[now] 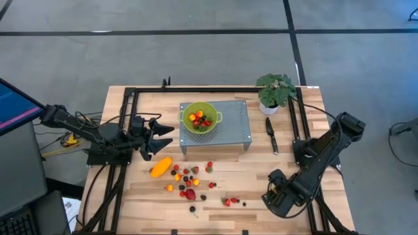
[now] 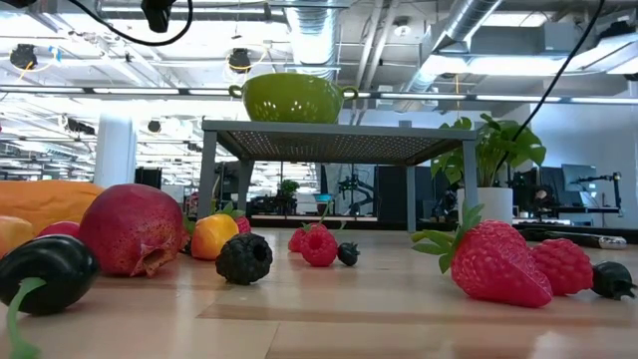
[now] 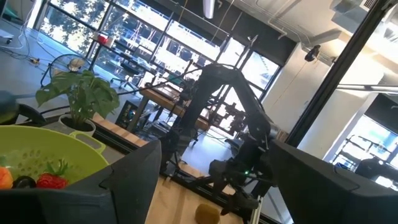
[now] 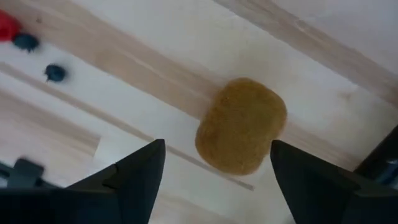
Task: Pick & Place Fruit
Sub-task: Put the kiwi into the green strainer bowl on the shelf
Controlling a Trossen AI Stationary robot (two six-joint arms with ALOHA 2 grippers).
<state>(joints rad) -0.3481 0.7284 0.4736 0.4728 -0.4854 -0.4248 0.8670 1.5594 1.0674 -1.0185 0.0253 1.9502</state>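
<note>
I will next use my right gripper to hold the kiwi by its fuzzy brown sides, so that I can place it in the green colander (image 1: 198, 119).
A brown kiwi-like fruit (image 4: 241, 126) lies on the wooden table, with my right gripper (image 4: 217, 148) pointing down over it, open, one finger on either side and clear of it. In the high view that gripper (image 1: 275, 196) hides the fruit. A green colander (image 1: 198, 119) with a few fruits stands on a grey perforated stand (image 1: 232, 124). Loose on the table lie a long orange fruit (image 1: 160, 166), a red round fruit (image 1: 190, 194) and several berries (image 1: 230, 201). My left gripper (image 1: 164, 134) waits open, left of the stand.
A black-handled knife (image 1: 271, 134) lies right of the stand, and a potted plant (image 1: 274, 91) stands at the far right. Black frame rails (image 1: 294, 124) run along the table's sides. Bare wood lies between the berries and my right gripper.
</note>
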